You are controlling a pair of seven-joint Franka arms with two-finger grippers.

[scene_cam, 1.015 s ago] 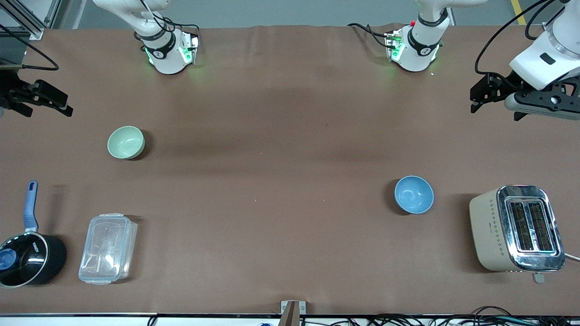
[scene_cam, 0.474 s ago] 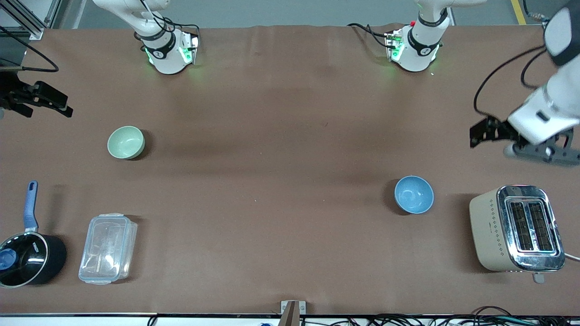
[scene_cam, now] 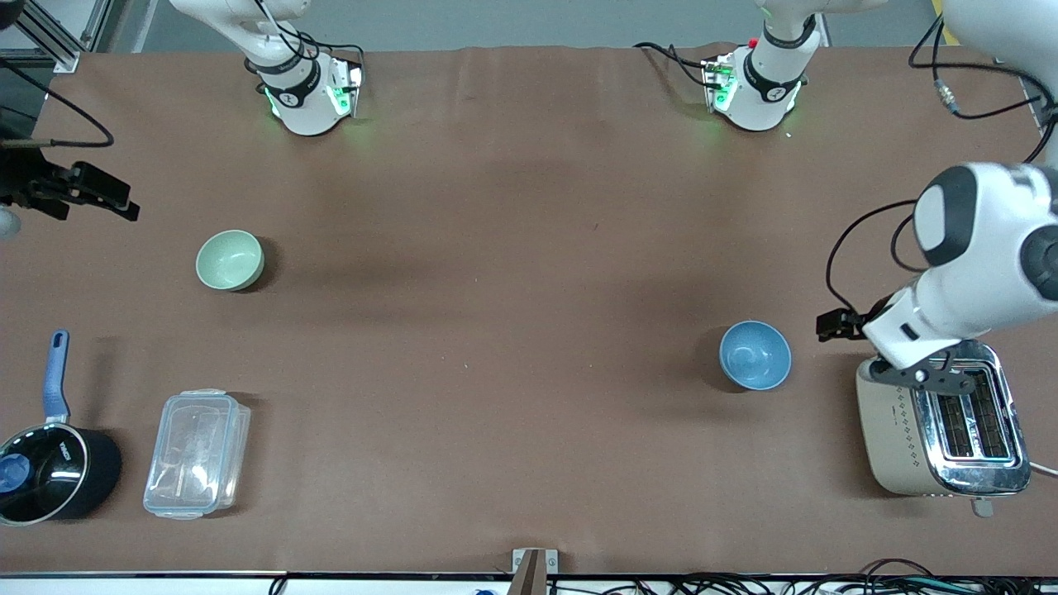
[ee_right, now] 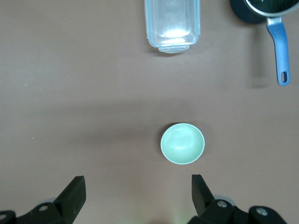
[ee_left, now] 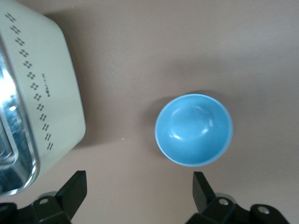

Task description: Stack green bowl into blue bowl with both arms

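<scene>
My right gripper needs to stack the green bowl into the blue bowl [scene_cam: 755, 355], so next it should pick up the green bowl by its rim [scene_cam: 203, 273].
The green bowl [scene_cam: 230, 259] sits upright and empty toward the right arm's end of the table; it also shows in the right wrist view [ee_right: 182, 143]. The blue bowl [scene_cam: 755, 355] sits upright and empty toward the left arm's end, also in the left wrist view [ee_left: 194, 129]. My left gripper [scene_cam: 833, 325] is open and empty, over the table between the blue bowl and the toaster; its own view [ee_left: 140, 193] shows the jaws wide apart. My right gripper [scene_cam: 116, 201] is open and empty, over the table's end beside the green bowl, and also shows in its own view [ee_right: 138, 193].
A beige and chrome toaster [scene_cam: 942, 417] stands beside the blue bowl at the left arm's end, partly under the left arm. A clear lidded container [scene_cam: 197, 453] and a black saucepan with a blue handle [scene_cam: 50, 467] stand nearer the front camera than the green bowl.
The left arm has swung its gripper from the table's end to a spot over the table between the blue bowl and the toaster. The right gripper has barely shifted. Both bowls are unmoved.
</scene>
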